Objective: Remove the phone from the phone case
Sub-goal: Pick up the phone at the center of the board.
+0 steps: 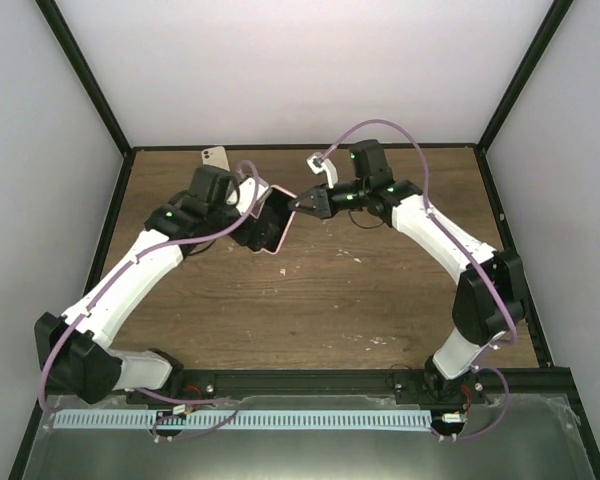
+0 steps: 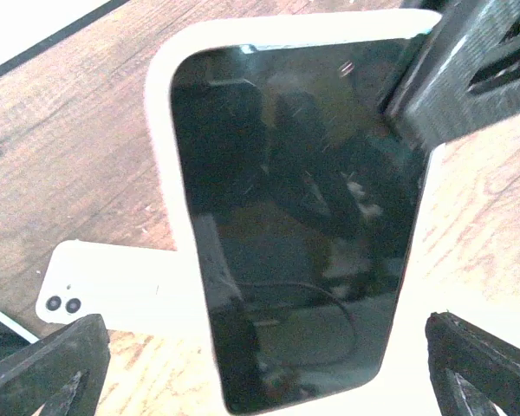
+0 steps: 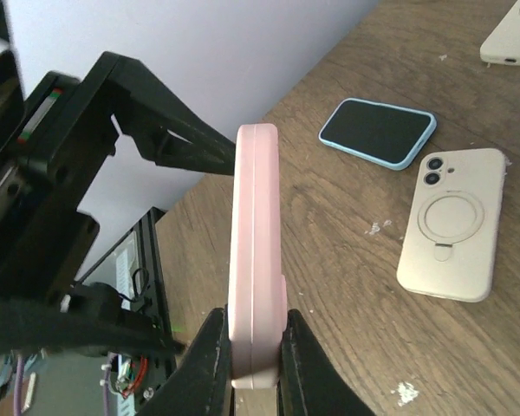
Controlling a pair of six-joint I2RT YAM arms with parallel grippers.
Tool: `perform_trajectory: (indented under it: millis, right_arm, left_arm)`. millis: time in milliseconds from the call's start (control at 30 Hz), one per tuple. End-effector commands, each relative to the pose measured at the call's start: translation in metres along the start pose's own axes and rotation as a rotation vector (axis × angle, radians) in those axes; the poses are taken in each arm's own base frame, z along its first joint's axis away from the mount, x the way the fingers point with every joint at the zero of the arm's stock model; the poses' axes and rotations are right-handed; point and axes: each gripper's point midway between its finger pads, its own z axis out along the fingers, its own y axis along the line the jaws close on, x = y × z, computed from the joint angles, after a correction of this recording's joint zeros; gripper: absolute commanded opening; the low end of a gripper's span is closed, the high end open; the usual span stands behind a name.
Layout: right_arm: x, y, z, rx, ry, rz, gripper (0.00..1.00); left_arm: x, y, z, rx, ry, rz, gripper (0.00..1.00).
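The robot's right gripper pinches the pink case's edge (image 3: 256, 343) and its left gripper is open, so a lift now would bring the case up with the phone inside.
The phone (image 2: 303, 217), dark screen up, sits in a pale pink case (image 2: 166, 173) and is held above the table. In the top view the case (image 1: 278, 228) hangs tilted between both arms. My right gripper (image 3: 253, 347) is shut on the case's edge (image 3: 258, 234), one finger on each face; it also shows in the top view (image 1: 300, 207) and at the phone's far corner in the left wrist view (image 2: 468, 69). My left gripper (image 2: 267, 364) is open, its fingers (image 2: 52, 364) straddling the phone's near end with wood visible beside the case. It also shows in the top view (image 1: 256, 226).
A blue-cased phone (image 3: 377, 132) and a cream case with a ring and two lenses (image 3: 455, 221) lie on the wooden table (image 3: 347, 286). The cream case also shows under the held phone (image 2: 104, 295). Another cream item (image 3: 511, 35) lies farther off. A pale phone (image 1: 215, 157) rests by the back wall.
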Motion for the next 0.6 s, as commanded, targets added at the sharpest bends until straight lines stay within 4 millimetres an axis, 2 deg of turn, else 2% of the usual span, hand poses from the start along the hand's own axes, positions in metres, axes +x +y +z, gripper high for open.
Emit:
perform_trajectory:
  millis: [0,133,233,300,367,467,567]
  right_arm:
    - [-0.025,0.034,-0.039,-0.068,-0.067,-0.204,0.01]
    - [-0.023,0.047,-0.065,-0.122,-0.069,-0.28,0.01]
    - [-0.02,0.061,-0.083,-0.172,-0.075,-0.327,0.01]
    - [-0.016,0.071,-0.092,-0.205,-0.074,-0.356,0.01]
    - [-0.011,0.08,-0.098,-0.23,-0.071,-0.381,0.01]
    - [-0.004,0.092,-0.103,-0.267,-0.067,-0.392,0.01]
    - [-0.002,0.104,-0.108,-0.324,-0.069,-0.39,0.01]
  left_arm:
    - [-0.008,-0.026,-0.023,0.214,-0.047,-0.072,1.0]
    - [-0.003,-0.038,-0.032,0.284,-0.057,-0.129,1.0]
    - [-0.002,-0.055,-0.049,0.414,-0.131,-0.111,1.0]
    - [-0.002,-0.059,-0.056,0.436,-0.186,-0.112,1.0]
    - [0.002,-0.066,-0.06,0.477,-0.18,-0.092,1.0]
    - [0.01,-0.086,-0.069,0.615,-0.123,-0.021,1.0]
    - [0.012,-0.095,-0.069,0.696,-0.086,-0.019,1.0]
